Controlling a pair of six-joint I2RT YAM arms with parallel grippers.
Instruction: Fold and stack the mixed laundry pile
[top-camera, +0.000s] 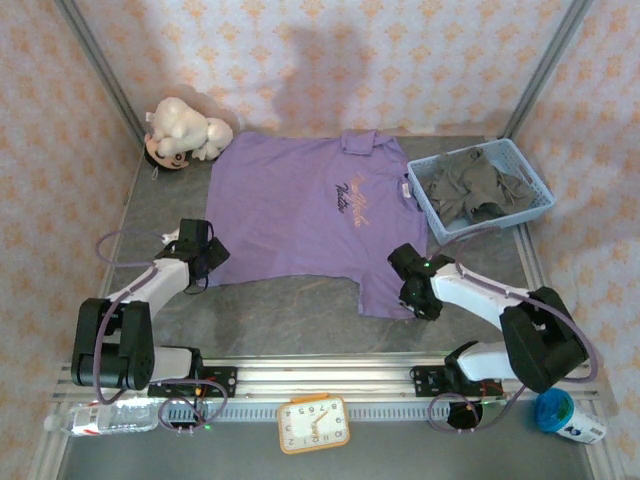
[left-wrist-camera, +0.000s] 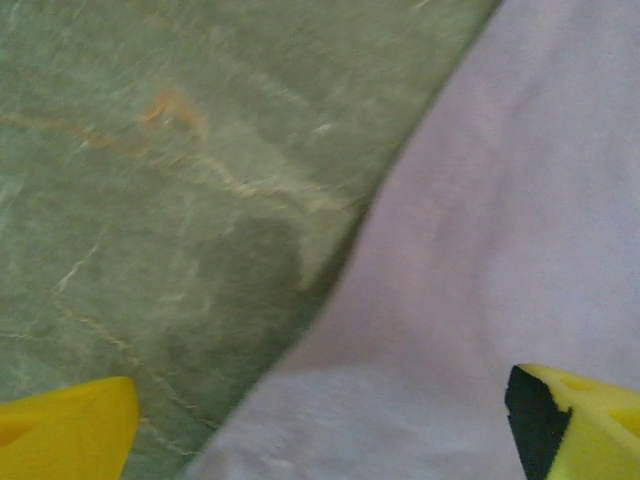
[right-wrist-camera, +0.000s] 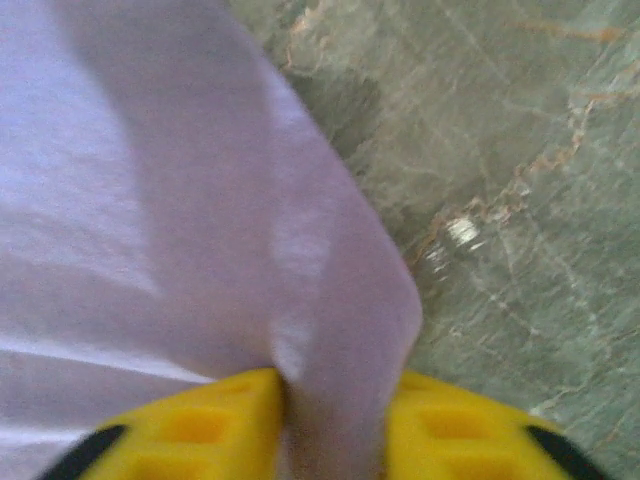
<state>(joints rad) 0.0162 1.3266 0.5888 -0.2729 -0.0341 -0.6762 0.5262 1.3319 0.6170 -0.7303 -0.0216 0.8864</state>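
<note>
The left gripper grabs the lilac-purple shirt (top-camera: 300, 215) by its near hem-edge corner (top-camera: 216, 277) next, opposite my right gripper's pinch, to fold the shirt's near side over.
The lilac-purple shirt (top-camera: 300, 215) lies spread flat on the table, its logo on the right chest. A dark grey-olive shirt (top-camera: 470, 188) is crumpled inside the light blue basket (top-camera: 535, 205) at the back right. At the shirt's near left corner my left gripper (top-camera: 203, 262) stands open, its yellow fingertips (left-wrist-camera: 65, 430) wide apart over the hem edge (left-wrist-camera: 470, 300). Over at the near right corner my right gripper (top-camera: 420, 292) is shut on a pinched fold of purple cloth (right-wrist-camera: 340, 330), squeezed between the two yellow pads (right-wrist-camera: 220, 430).
A white plush toy (top-camera: 185, 130) sits at the back left corner. Along the near rail lie a clear bottle (top-camera: 105, 418), an orange clock (top-camera: 313, 424) and a blue-lidded cup (top-camera: 565, 415). Bare grey marbled table (top-camera: 290, 315) runs in front of the shirt.
</note>
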